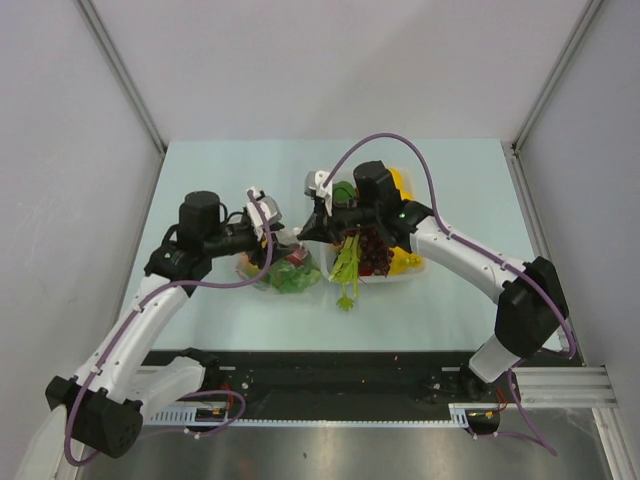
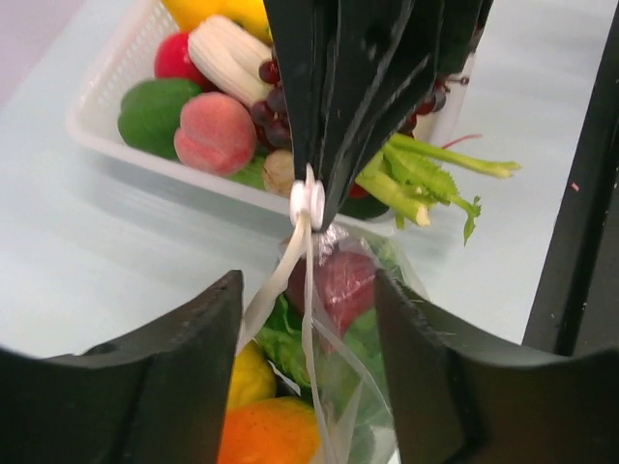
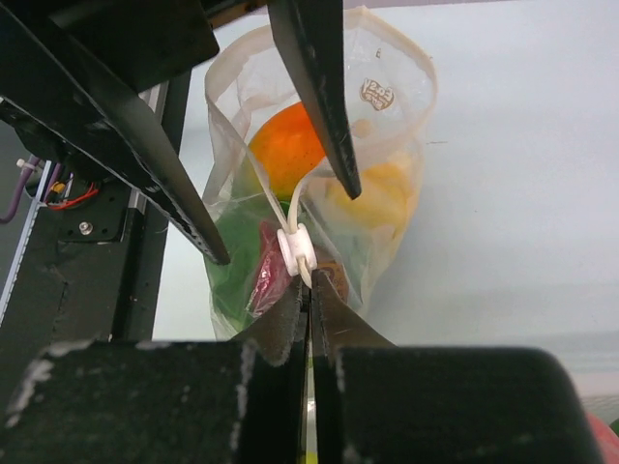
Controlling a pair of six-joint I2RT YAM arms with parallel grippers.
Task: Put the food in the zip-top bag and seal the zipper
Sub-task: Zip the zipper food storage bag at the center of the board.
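Note:
The zipper rim lies between my left gripper's fingers, which stop short of its white slider point(image 3: 295, 249). My left gripper should first move about 3 cm to the right, toward the slider, then close on it.
The clear zip-top bag point(image 1: 284, 274) lies left of the tray and holds an orange fruit point(image 3: 287, 145), a yellow fruit point(image 3: 379, 198), green lettuce point(image 2: 274, 340) and a red fruit point(image 2: 343, 278). My right gripper point(image 3: 309, 287) is shut on the zipper rim just behind its white slider point(image 3: 295, 249). In the top view the right gripper point(image 1: 303, 232) reaches left from over the tray. My left gripper point(image 2: 308, 287) is open, with its jaws on either side of the bag's upper part, not touching it. It also shows in the top view point(image 1: 272, 232).
A white tray point(image 1: 400, 276) right of the bag holds a peach point(image 2: 215, 132), a green fruit point(image 2: 153, 111), purple grapes point(image 2: 274, 106) and yellow pieces. A green leafy stalk point(image 1: 347, 270) hangs over the tray's near-left rim. The black base rail runs along the table's near edge.

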